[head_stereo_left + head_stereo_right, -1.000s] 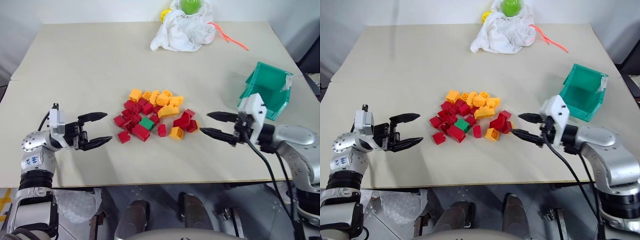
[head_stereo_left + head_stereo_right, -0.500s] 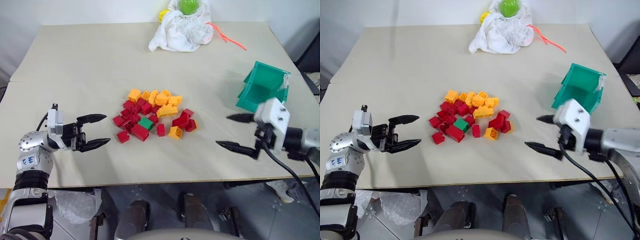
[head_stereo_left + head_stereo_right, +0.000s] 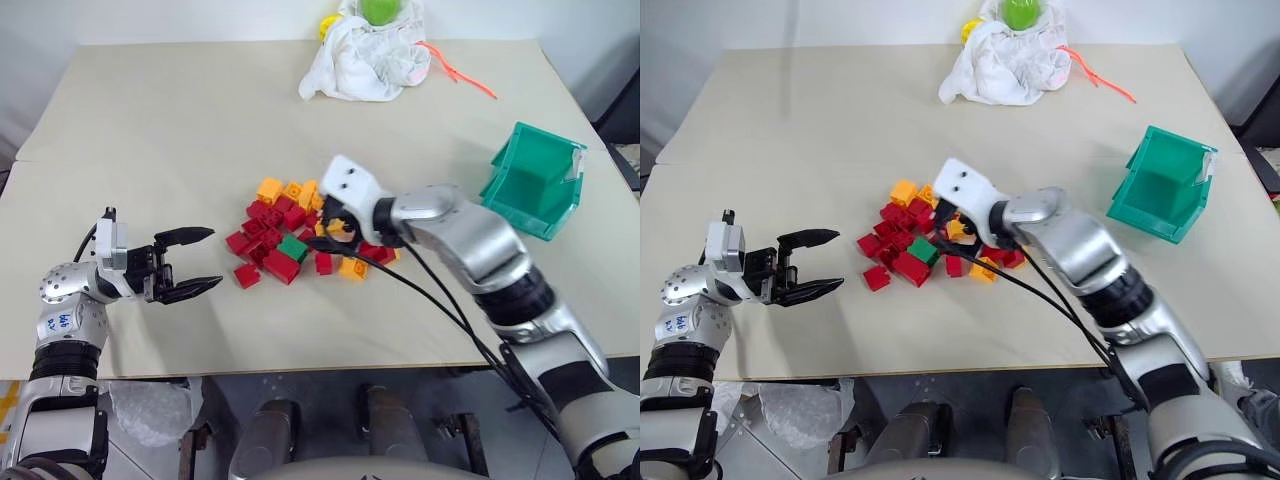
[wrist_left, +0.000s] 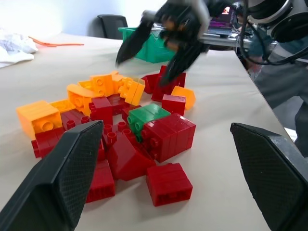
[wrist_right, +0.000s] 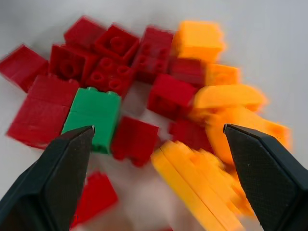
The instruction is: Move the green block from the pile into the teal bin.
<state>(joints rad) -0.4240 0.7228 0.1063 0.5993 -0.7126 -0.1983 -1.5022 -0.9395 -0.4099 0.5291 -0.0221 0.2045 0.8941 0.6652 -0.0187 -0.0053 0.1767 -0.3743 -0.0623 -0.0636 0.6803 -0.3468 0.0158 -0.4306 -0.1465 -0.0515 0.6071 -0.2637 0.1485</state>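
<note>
My right gripper's fingers stop above the pile, short of the green block (image 3: 293,247) (image 5: 94,118), so it is too early to close. The gripper should move about 4 cm across toward the block and about 3 cm down first.
The green block (image 3: 293,247) lies at the near side of the pile (image 3: 305,215) of red and yellow-orange bricks in the middle of the table, with red bricks touching it. My right gripper (image 3: 322,228) hangs open just above the pile, a little to the right of the green block (image 5: 94,118), with nothing between its fingers. To the left of the pile, my left gripper (image 3: 215,258) is open and empty and points at the bricks. The teal bin (image 3: 535,180) stands tilted at the right side of the table.
A crumpled white cloth (image 3: 365,55) with a lime-green ball (image 3: 378,9) on it lies at the far edge, and a thin orange strip (image 3: 458,70) lies beside it. The table's near edge (image 3: 300,365) runs beneath both arms.
My right arm has swung left from beside the teal bin to over the pile, its gripper still open. The left gripper has stayed in place.
</note>
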